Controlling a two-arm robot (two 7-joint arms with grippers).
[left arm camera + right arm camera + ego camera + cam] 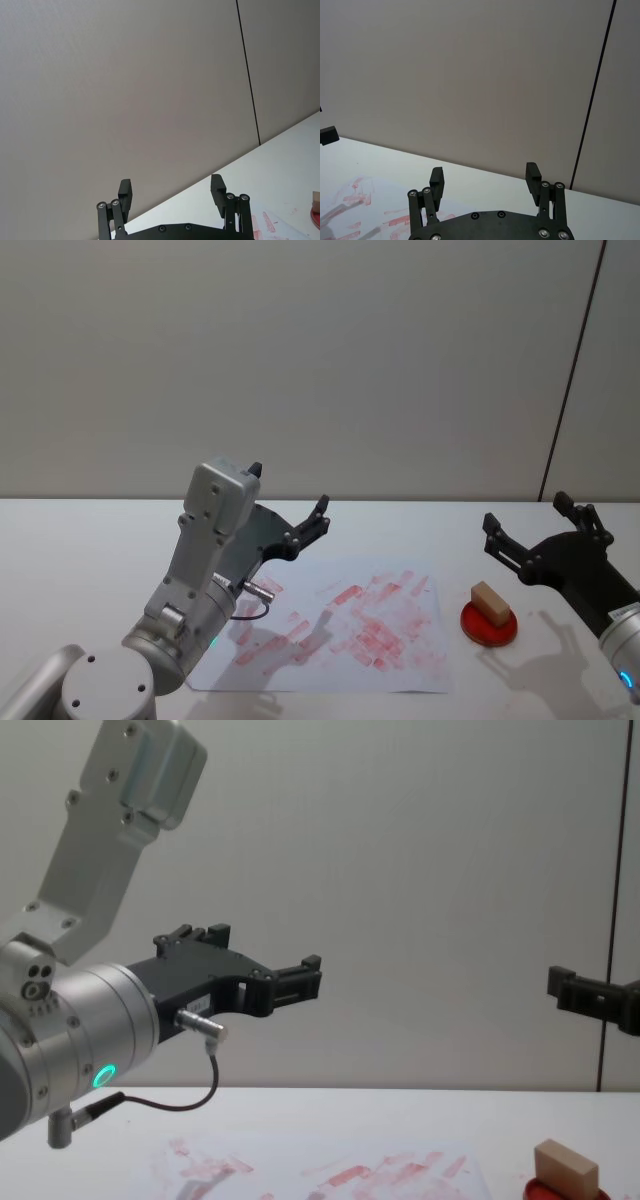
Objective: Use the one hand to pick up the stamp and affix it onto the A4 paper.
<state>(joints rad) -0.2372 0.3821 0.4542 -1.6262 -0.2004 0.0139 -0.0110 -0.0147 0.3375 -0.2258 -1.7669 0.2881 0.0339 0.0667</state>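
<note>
The stamp's foot stands in the red ink pad, so the robot's right gripper needs to grab the stamp's broad wooden sides above the ink next.
The stamp is a pale wooden block resting on a round red ink pad at the right of the table. It also shows low in the chest view as the stamp. The A4 paper, covered in red ink marks, lies flat in the middle. My right gripper hangs open in the air above and behind the stamp, apart from it, with nothing between its fingers. My left gripper is open too, raised over the paper's far left part, and empty.
The white table meets a plain grey wall behind. A dark vertical seam runs down the wall at the right. The left arm's grey body and its cable stand over the paper's left edge.
</note>
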